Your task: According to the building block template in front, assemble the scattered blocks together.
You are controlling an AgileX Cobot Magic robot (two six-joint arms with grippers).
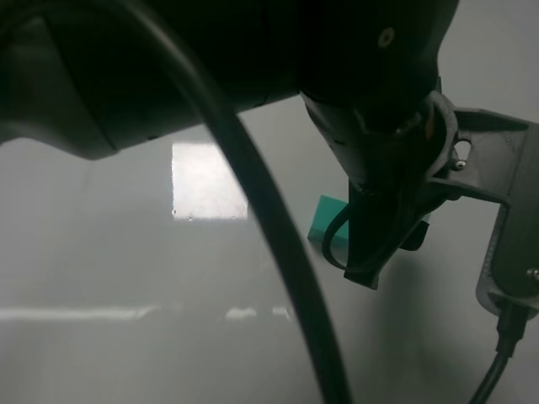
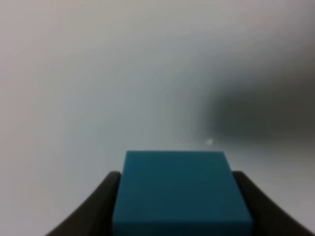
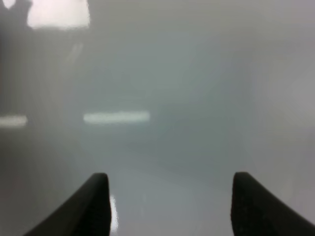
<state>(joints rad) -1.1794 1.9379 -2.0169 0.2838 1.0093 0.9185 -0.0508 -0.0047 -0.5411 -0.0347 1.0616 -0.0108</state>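
Note:
Lit table separates the blue-teal cube point(image 2: 179, 189) from its shadow, so it's too early to let go. My left gripper should lower the cube about 6 cm first, then open once the cube rests beside the green-teal block.
In the left wrist view my left gripper point(image 2: 177, 201) is shut on a blue-teal cube point(image 2: 179, 189), with one dark finger point(image 2: 101, 206) against each side. My right gripper point(image 3: 170, 201) is open and empty over bare grey table. In the exterior high view a dark arm point(image 1: 370, 101) fills most of the picture close to the camera. Behind it a green-teal block point(image 1: 327, 219) partly shows beside my left gripper. That is not part of the template, but I cannot tell whether it is the held cube or a separate block. The two-tone template bar is hidden.
The grey glossy table point(image 1: 126, 353) shows light reflections. A thick black cable point(image 1: 278, 252) crosses the exterior high view. A grey metal bracket point(image 1: 505, 210) of the arm sits at the right edge.

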